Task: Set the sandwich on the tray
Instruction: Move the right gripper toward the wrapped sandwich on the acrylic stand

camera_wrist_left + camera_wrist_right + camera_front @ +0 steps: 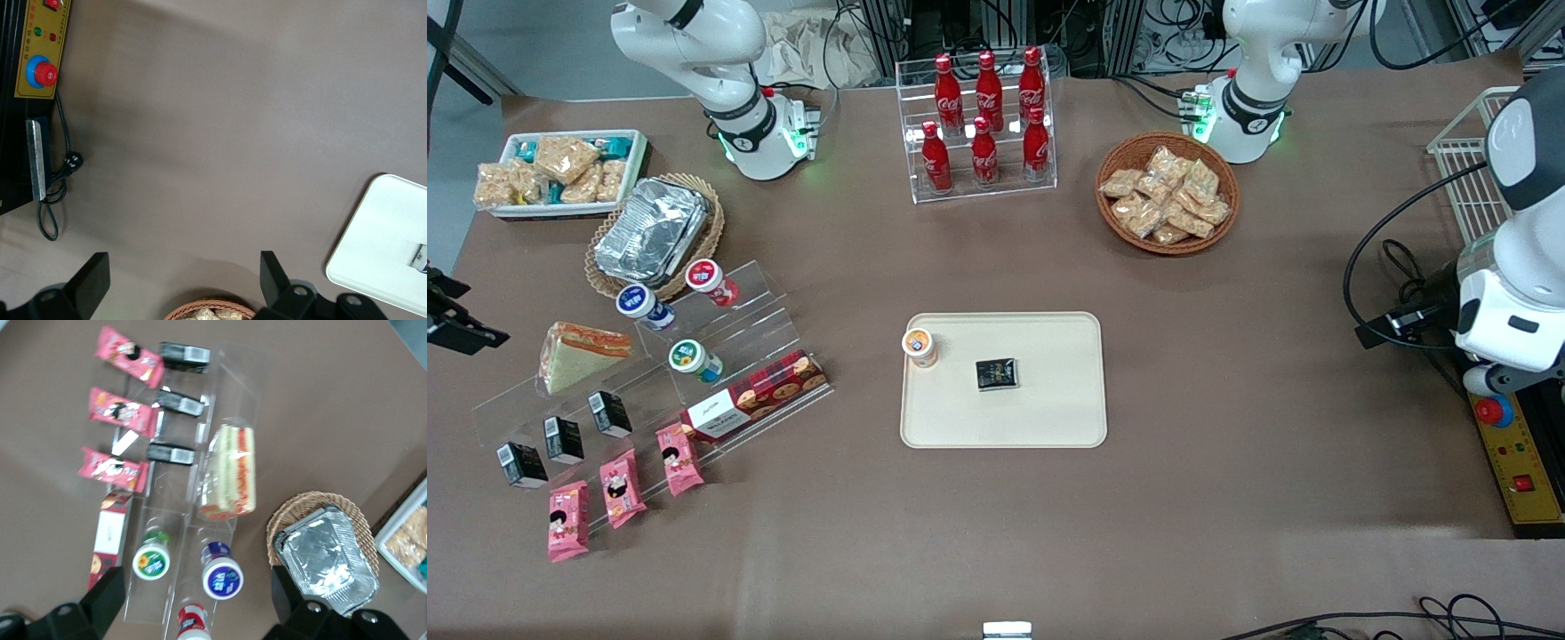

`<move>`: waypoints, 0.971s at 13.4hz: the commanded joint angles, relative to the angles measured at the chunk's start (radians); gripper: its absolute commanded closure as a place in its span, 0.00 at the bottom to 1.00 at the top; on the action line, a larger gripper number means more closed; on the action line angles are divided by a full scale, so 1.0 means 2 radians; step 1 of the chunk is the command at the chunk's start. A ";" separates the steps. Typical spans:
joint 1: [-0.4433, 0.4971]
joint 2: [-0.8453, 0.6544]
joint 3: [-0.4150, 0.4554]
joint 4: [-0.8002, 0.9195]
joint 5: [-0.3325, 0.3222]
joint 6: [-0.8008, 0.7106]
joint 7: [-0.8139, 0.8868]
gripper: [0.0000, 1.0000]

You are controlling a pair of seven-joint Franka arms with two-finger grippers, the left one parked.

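Observation:
My gripper grabs the wrapped wedge by its narrow end (617, 347) next, to place the sandwich on the cream tray (1049, 418).
The sandwich (578, 351) is a triangular white-bread wedge in clear wrap with orange-red filling. It lies on the upper step of a clear acrylic stand (774, 307) toward the working arm's end of the table. It also shows in the right wrist view (230, 477). The cream tray (1049, 418) lies mid-table and holds a small orange-lidded cup (919, 345) and a black packet (996, 373). The tray's corner shows in the left wrist view (380, 233). My gripper (197, 603) hangs high above the stand, over the yogurt cups beside the sandwich, open and empty.
The stand also carries three lidded cups (222, 577), black cartons (563, 438), pink packets (621, 487) and a red cookie box (756, 404). A foil container in a basket (651, 233) and a white bin of snack packets (560, 171) stand farther back. There is also a cola rack (983, 124) and a snack basket (1167, 193).

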 commanded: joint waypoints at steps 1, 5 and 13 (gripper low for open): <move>-0.024 -0.005 0.001 -0.029 -0.007 0.001 0.023 0.02; -0.046 -0.011 0.001 -0.105 -0.005 0.074 0.074 0.02; -0.063 -0.015 0.000 -0.206 0.036 0.203 0.156 0.02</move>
